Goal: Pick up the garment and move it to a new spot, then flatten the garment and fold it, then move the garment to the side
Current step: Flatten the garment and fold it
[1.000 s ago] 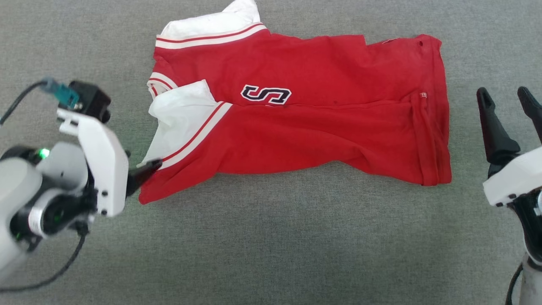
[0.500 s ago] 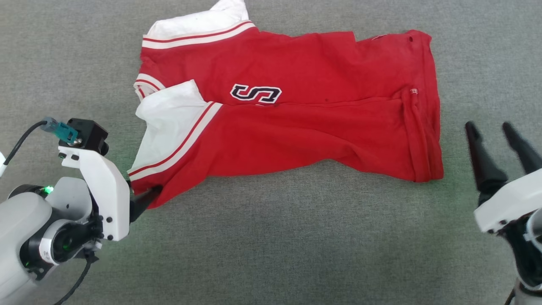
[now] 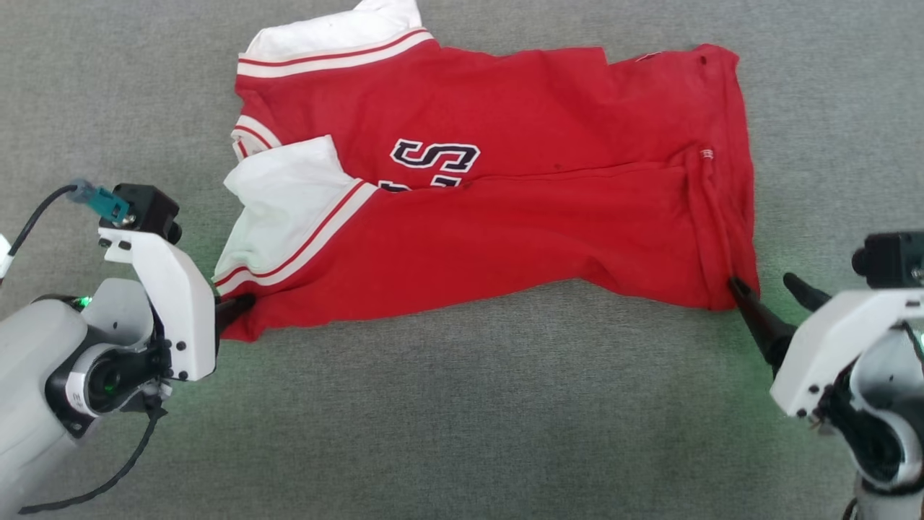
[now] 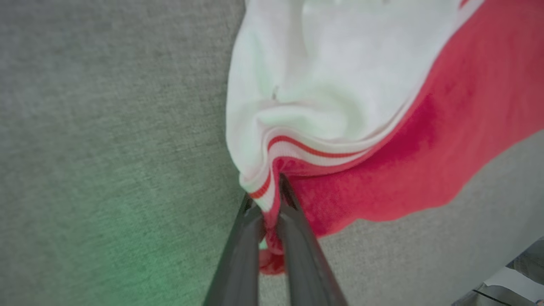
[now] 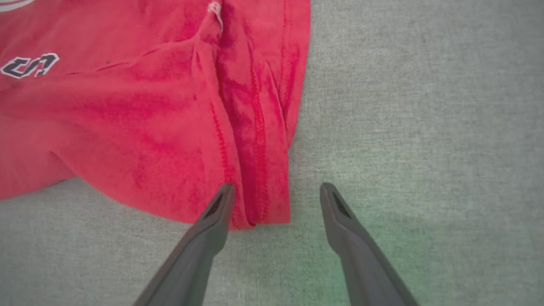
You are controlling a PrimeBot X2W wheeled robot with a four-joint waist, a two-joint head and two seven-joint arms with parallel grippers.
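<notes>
My right gripper needs to grab the garment by the corner of its red bottom hem (image 3: 723,295) (image 5: 257,214) next. Then it can flatten and fold the garment.
The garment (image 3: 505,217), a bright red top with white striped sleeve ends and a dark "S" patch, lies spread and creased on the grey surface. My left gripper (image 3: 242,303) is shut on its near left corner, where the striped sleeve end (image 4: 272,178) bunches between the fingers. My right gripper (image 3: 765,285) stands open at the near right corner; in the right wrist view the red hem (image 5: 263,204) lies between the two fingertips, one finger (image 5: 216,212) over the cloth and the other on bare surface.
Grey woven fabric (image 3: 462,433) covers the whole surface around the garment, with open room in front and to both sides. A cable with a teal plug (image 3: 101,198) loops off the left wrist.
The right gripper has swung in from the far right to the garment's near right corner. The left gripper has come down and closed on the left corner. The camera shifted slightly.
</notes>
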